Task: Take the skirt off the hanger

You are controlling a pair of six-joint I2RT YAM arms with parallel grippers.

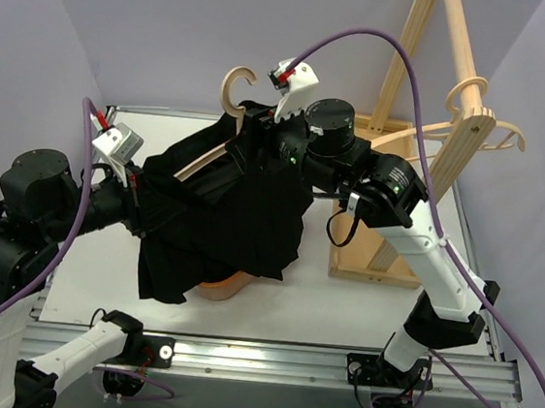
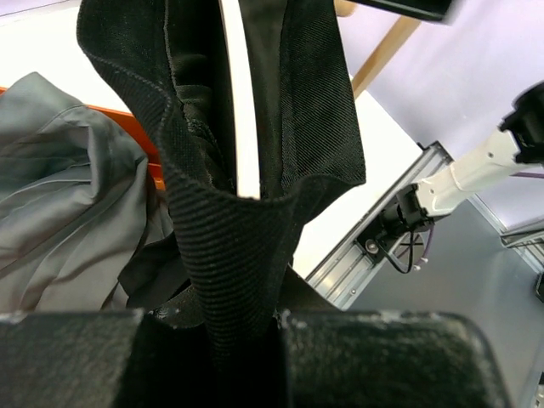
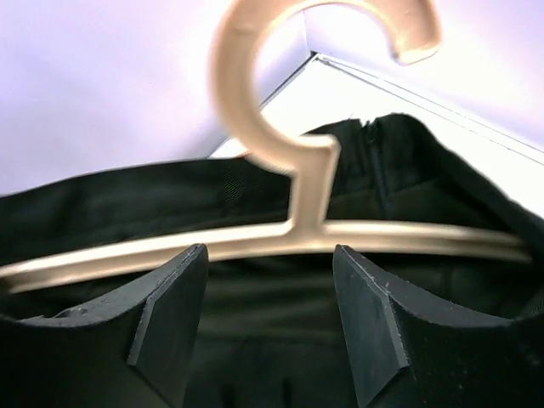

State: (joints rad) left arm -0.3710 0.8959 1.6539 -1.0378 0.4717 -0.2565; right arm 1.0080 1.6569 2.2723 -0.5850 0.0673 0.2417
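Observation:
I should grab the hanger by its neck below the hook [image 1: 239, 122] with my right gripper next. This leaves the hanger's bar free, so I can take off the skirt [image 1: 241, 220].
A black skirt [image 1: 241, 220] hangs on a pale plastic hanger [image 1: 234, 88], both lifted above the white table [image 1: 369, 307]. My left gripper [image 1: 137, 190] is shut on a fold of the skirt's left edge; in the left wrist view the ribbed black fabric [image 2: 229, 238] runs between the jaws of the left gripper [image 2: 242, 327], and a strip of the hanger [image 2: 245, 110] shows inside it. My right gripper [image 1: 266, 130] is open just below the hanger's neck. In the right wrist view the hanger bar [image 3: 297, 229] crosses beyond the tips of the right gripper [image 3: 268, 263], with the skirt [image 3: 272, 340] between the fingers.
A wooden rack [image 1: 429, 104] stands at the back right with another hanger [image 1: 477, 109] on it. An orange container [image 1: 225, 285] lies under the skirt's hem. A grey garment [image 2: 59, 195] lies in the orange container below the left gripper. A metal rail [image 1: 266, 359] runs along the near edge.

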